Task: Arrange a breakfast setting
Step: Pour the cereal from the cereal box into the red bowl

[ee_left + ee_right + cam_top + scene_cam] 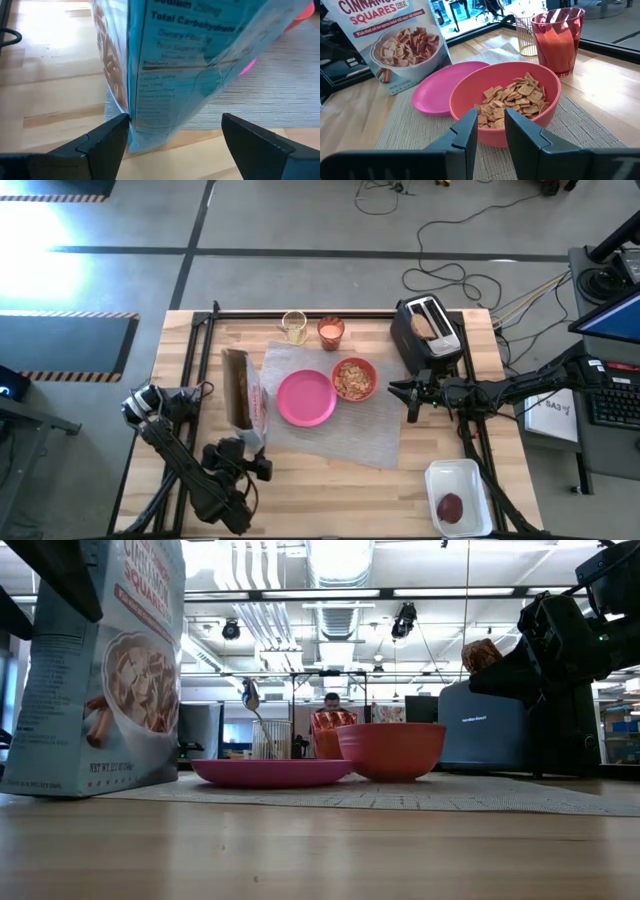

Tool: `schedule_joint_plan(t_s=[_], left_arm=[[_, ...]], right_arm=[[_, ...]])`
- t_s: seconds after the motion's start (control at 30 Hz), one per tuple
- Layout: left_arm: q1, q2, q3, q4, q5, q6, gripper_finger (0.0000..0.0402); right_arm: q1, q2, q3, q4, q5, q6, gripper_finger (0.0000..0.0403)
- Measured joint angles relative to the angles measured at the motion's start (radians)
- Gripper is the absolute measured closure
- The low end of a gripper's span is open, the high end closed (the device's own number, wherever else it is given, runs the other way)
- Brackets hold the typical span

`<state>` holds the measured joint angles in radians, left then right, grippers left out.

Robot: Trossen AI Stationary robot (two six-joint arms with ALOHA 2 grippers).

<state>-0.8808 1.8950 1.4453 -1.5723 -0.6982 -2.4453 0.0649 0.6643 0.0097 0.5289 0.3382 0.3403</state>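
The cereal box needs to move away from the placemat (pixel 340 425). My left gripper will grab the box by its narrow side (pixel 252 436) next.
The grey placemat (pixel 340 425) lies mid-table. On it are the pink plate (pixel 306 398) and the red bowl (pixel 354 378), which holds cereal. The glass of orange drink (pixel 331 331) stands behind them. The spoon (pixel 250 698) stands in the pale glass (pixel 294 326). The toast (pixel 430 326) sticks up from the black toaster (pixel 428 335). The dark red patty (pixel 450 506) lies in a white tray (pixel 458 480). My left gripper (pixel 172 127) is open, with a finger on either side of an upright cereal box's (pixel 243 392) near corner edge. My right gripper (pixel 488 122) is empty, its fingers a narrow gap apart, just right of the bowl (pixel 505 100). My left gripper comes slanting down from the table's near side at the cereal box's near corner edge. One fingertip (pixel 117 125) stands right at the box's corner edge; whether it touches, I cannot tell. The other finger (pixel 240 127) is clear of it. The box stands on its bottom.
The toaster stands at the far right, close behind my right arm. The white tray sits at the near right corner. Bare wood shows along the near edge (pixel 330 500) and at the far left.
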Motion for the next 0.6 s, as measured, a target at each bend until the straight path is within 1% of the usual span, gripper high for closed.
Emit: schedule_joint_plan(t_s=[0.23,0.43,0.6], left_arm=[[0.001,0.0,0.0,0.0,-0.002,-0.006,0.01],[0.008,0.0,-0.002,0.001,0.002,0.073,0.0093],[0.024,0.0,-0.013,0.001,0.006,0.03,0.0093]], right_arm=[[0.0,0.0,0.0,0.0,0.0,0.0,0.0316],[0.0,0.0,0.0,0.0,0.0,0.0,0.0316],[0.0,0.0,0.0,0.0,0.0,0.0,0.0316]])
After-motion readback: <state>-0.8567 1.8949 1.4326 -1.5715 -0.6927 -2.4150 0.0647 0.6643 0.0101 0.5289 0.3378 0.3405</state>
